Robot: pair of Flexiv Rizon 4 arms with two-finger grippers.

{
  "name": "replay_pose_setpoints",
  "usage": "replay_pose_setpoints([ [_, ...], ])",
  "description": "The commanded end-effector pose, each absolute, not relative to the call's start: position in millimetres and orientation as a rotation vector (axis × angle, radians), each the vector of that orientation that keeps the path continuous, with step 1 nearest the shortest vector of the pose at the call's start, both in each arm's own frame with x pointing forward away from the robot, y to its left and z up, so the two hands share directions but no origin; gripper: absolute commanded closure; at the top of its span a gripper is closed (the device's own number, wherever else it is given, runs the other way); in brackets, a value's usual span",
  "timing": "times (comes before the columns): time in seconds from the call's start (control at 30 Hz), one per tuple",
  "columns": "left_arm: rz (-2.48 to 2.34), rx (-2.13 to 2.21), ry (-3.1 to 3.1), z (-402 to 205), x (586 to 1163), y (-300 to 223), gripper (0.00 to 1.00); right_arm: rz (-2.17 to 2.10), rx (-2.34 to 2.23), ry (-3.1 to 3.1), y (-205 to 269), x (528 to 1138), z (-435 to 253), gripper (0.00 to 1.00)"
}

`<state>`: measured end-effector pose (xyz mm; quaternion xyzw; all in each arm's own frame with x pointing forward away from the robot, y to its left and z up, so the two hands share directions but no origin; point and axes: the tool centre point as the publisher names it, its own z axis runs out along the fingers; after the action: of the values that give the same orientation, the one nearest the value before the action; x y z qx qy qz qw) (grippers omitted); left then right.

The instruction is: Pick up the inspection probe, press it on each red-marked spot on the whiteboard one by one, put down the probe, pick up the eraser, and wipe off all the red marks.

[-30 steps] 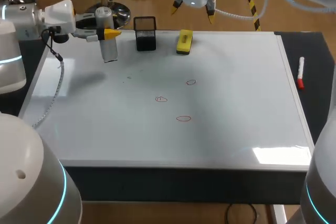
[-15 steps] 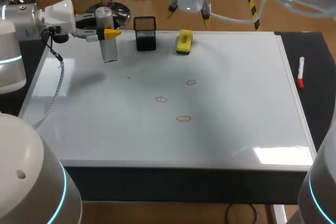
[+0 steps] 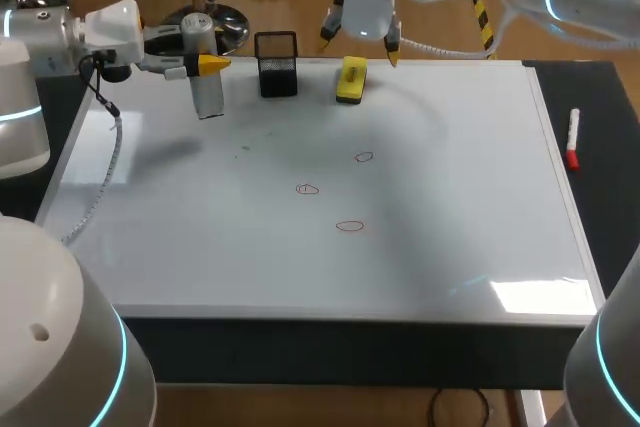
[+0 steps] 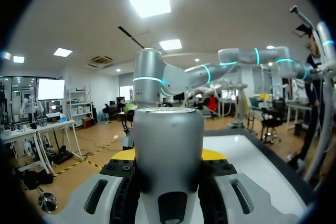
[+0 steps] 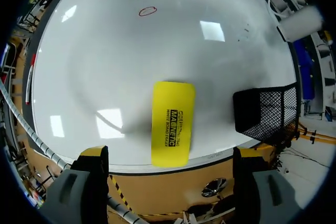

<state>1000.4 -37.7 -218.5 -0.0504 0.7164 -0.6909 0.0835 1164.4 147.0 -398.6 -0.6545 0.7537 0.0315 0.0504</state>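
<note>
The robot's right gripper needs to wipe red marks off the whiteboard (image 3: pixel 450 197), so next it needs to pick up the yellow eraser by its long sides (image 3: pixel 353 75), beside the printed lettering.
The inspection probe (image 3: pixel 208 87), a grey cylinder, hangs upright over the whiteboard's (image 3: pixel 450 197) far left corner, and my left gripper (image 3: pixel 205 64) is shut on it. From the left wrist, the probe (image 4: pixel 167 150) fills the space between the fingers. The yellow eraser (image 3: pixel 351 79) lies flat near the far edge. My right gripper (image 3: pixel 360 35) hovers open just behind and above it, and from its wrist the eraser (image 5: pixel 171 121) lies ahead of the spread fingertips (image 5: pixel 93 152). Three small red circles (image 3: pixel 363 157), (image 3: pixel 307 188), (image 3: pixel 349 226) mark the board's middle.
A black mesh holder (image 3: pixel 277 64) stands between the probe and the eraser, and in the right wrist view the holder (image 5: pixel 262 111) is close beside the eraser. A red-capped marker (image 3: pixel 572 137) lies on the dark strip right of the board.
My right gripper has shifted slightly left and lower, closer to the eraser. The left arm and the probe have stayed where they were.
</note>
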Motion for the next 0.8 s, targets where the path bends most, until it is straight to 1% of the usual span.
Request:
replay_pose_setpoints([
  [0.03, -2.061, -0.149, 2.136, -218, 1000, -38, 1.0, 0.097, -2.028, 2.287, 147, 1169, -403, 0.0],
  [0.33, -2.061, -0.149, 2.136, -218, 1000, -38, 1.0, 0.106, -2.044, 2.284, 149, 1174, -409, 0.0],
  [0.37, -2.061, -0.149, 2.136, -218, 1000, -38, 1.0, 0.108, -2.043, 2.283, 150, 1174, -410, 0.04],
  [0.43, -2.061, -0.149, 2.136, -218, 1000, -38, 1.0, 0.115, -2.048, 2.278, 153, 1173, -411, 0.02],
  [0.5, -2.061, -0.149, 2.136, -218, 1000, -38, 1.0, 0.119, -2.054, 2.274, 155, 1172, -412, 0.06],
  [0.53, -2.061, -0.149, 2.136, -218, 1000, -38, 1.0, 0.121, -2.056, 2.272, 156, 1171, -412, 0.05],
  [0.57, -2.061, -0.149, 2.136, -218, 1000, -38, 1.0, 0.124, -2.059, 2.27, 158, 1171, -412, 0.11],
  [0.7, -2.061, -0.149, 2.136, -218, 1000, -38, 1.0, 0.127, -2.068, 2.262, 160, 1167, -413, 0.09],
  [0.8, -2.061, -0.149, 2.136, -218, 1000, -38, 1.0, 0.13, -2.069, 2.265, 161, 1165, -414, 0.1],
])
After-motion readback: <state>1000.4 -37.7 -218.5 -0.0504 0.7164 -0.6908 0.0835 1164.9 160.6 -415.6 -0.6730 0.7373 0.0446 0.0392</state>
